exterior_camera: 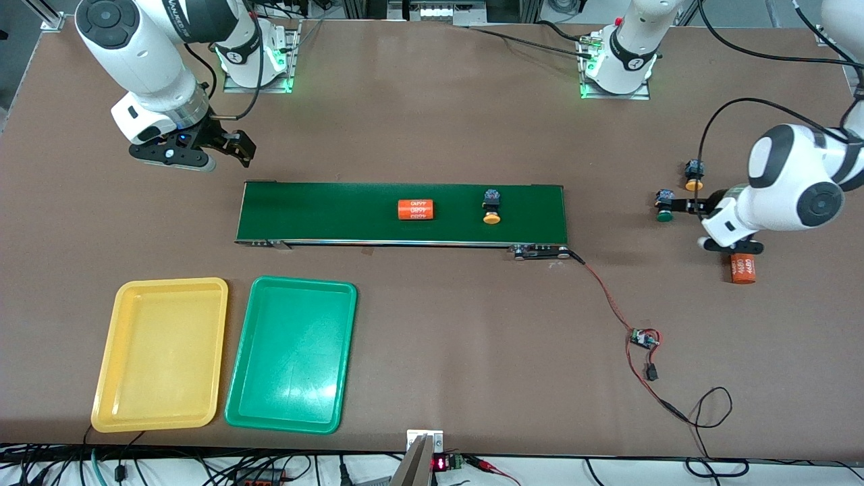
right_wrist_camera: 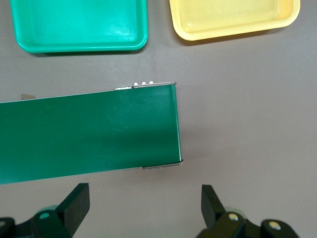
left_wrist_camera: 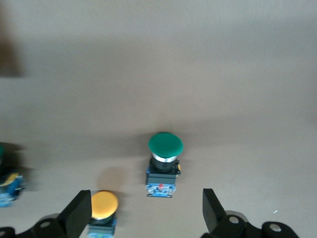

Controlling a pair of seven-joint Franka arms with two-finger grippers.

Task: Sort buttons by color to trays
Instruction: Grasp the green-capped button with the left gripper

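I should next use my left gripper to grab the green button by its body below the cap, so that it can go on to be sorted by color.
My left gripper (exterior_camera: 698, 202) is open and low over the table, off the belt's end at the left arm's end. In the left wrist view (left_wrist_camera: 146, 213) a green button (left_wrist_camera: 165, 163) lies just ahead of the gap between the fingers, and a yellow button (left_wrist_camera: 102, 210) sits beside one finger. Both show in the front view, green (exterior_camera: 665, 209) and yellow (exterior_camera: 693, 177). A third button (left_wrist_camera: 6, 178) is cut off by the edge. Another yellow button (exterior_camera: 491, 206) lies on the belt. My right gripper (exterior_camera: 233, 145), also in the right wrist view (right_wrist_camera: 145, 206), is open and empty. The yellow tray (exterior_camera: 162, 354) and green tray (exterior_camera: 291, 352) are empty.
A dark-green conveyor belt (exterior_camera: 337, 212) crosses the middle and carries an orange "4680" cylinder (exterior_camera: 415, 209). A second orange cylinder (exterior_camera: 742, 270) lies under the left arm. A red-black cable with a small board (exterior_camera: 644, 337) runs from the belt toward the front camera.
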